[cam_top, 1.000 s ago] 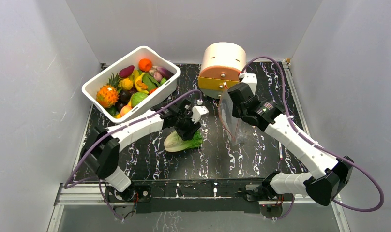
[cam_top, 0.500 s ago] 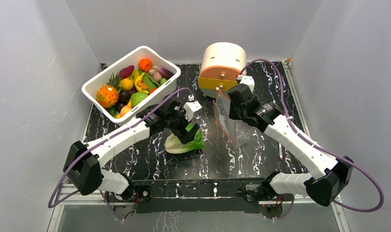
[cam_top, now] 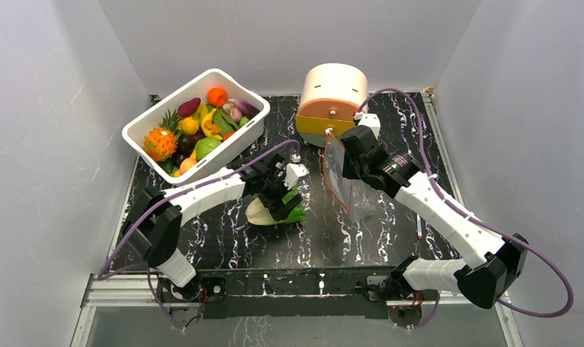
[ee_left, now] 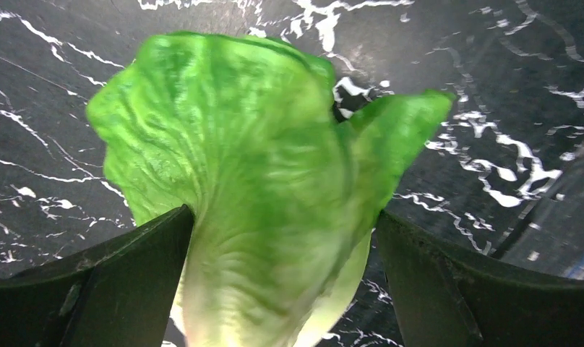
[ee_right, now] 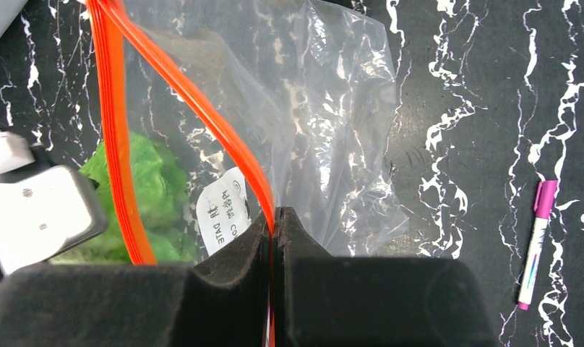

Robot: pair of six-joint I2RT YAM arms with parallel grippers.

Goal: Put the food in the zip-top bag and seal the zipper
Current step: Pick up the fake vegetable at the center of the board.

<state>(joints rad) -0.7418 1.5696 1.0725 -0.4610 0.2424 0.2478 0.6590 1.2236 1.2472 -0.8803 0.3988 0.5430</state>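
Observation:
Next, my left gripper grabs the lettuce across its green leafy part (cam_top: 295, 211), which leaves the white end free to enter the zip-top bag (cam_top: 340, 173) first.
A green-and-white lettuce (cam_top: 264, 212) (ee_left: 260, 188) lies on the black marbled table. My left gripper (cam_top: 283, 204) (ee_left: 285, 217) is down over it, open, one finger on each side of the leaf. My right gripper (cam_top: 350, 155) (ee_right: 273, 217) is shut on the orange-red zipper (ee_right: 224, 137) of the clear zip-top bag (cam_top: 340, 173) (ee_right: 332, 108) and holds it up just right of the lettuce, mouth spread apart. The lettuce (ee_right: 152, 188) shows through the bag. The other food (cam_top: 202, 130) lies in the white tub.
The white tub (cam_top: 141, 126) stands at the back left. A round cream-and-orange box (cam_top: 332, 101) sits behind the bag. A pink marker (cam_top: 418, 225) (ee_right: 538, 238) lies on the table to the right. White walls enclose the table on three sides.
My left gripper's jaws have spread wide around the lettuce, and that arm's elbow swung out and back. The right gripper shifted the bag slightly left; the lettuce has barely moved.

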